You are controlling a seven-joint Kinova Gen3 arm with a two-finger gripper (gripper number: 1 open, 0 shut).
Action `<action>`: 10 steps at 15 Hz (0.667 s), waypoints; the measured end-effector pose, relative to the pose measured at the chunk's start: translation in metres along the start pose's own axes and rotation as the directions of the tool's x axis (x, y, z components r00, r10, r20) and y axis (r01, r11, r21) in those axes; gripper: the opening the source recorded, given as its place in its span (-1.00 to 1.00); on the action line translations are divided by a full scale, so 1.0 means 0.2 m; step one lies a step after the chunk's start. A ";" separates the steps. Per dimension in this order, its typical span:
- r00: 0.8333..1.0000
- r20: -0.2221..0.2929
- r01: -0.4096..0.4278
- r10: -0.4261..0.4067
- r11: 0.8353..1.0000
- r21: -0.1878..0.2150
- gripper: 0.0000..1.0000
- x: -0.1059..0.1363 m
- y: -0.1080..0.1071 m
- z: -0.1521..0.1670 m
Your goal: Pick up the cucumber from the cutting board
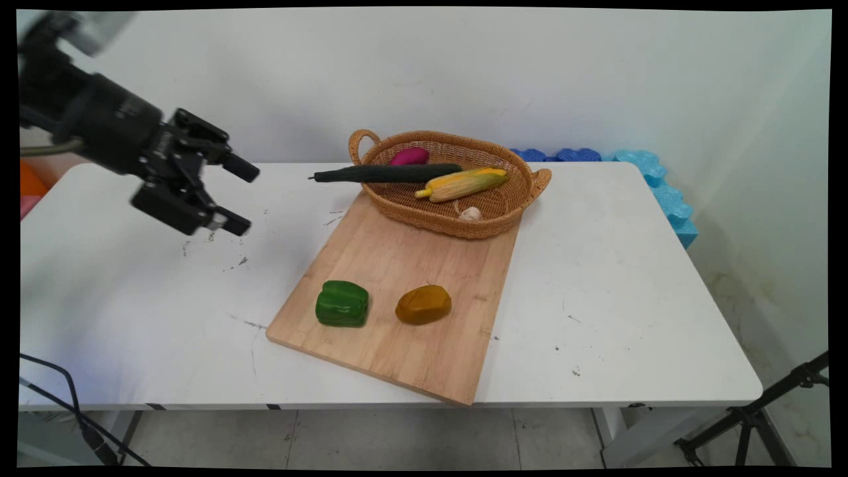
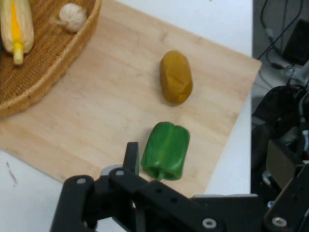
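My gripper grips the lobed sides of the pepper next, to add the green bell pepper [image 1: 342,303] to the vegetables in the wicker basket.
My black gripper [image 1: 240,197] hangs open above the table's left part, holding nothing, its fingers pointing right toward a wooden cutting board [image 1: 397,255]. Near the board's front lie a green bell pepper [image 1: 342,303] and a brown potato [image 1: 423,304]. In the hand view the pepper [image 2: 166,151] sits just beyond one finger [image 2: 131,157], with the potato [image 2: 175,83] farther off. A wicker basket [image 1: 523,199] rests on the board's far end. It holds a dark cucumber [image 1: 387,173] sticking out over its left rim, a corn cob [image 1: 464,183], a purple vegetable [image 1: 409,156] and a garlic bulb [image 1: 470,213].
Blue foam mats [image 1: 662,192] line the table's far right edge against the wall. A black tripod leg [image 1: 755,414] stands on the floor at the lower right. Black cables [image 1: 66,397] hang off the table's near left corner.
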 end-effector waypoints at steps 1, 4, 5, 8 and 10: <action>1.000 0.022 0.005 -0.005 1.000 0.007 1.00 0.01 -0.01 0.05; 0.995 0.104 -0.006 0.004 1.000 0.022 1.00 0.04 -0.05 0.22; 0.991 0.132 -0.013 0.009 1.000 0.025 1.00 0.05 -0.06 0.29; 0.983 0.185 -0.021 0.016 0.999 0.026 1.00 0.07 -0.10 0.45; 0.975 0.220 -0.027 0.022 0.999 0.019 1.00 0.08 -0.12 0.58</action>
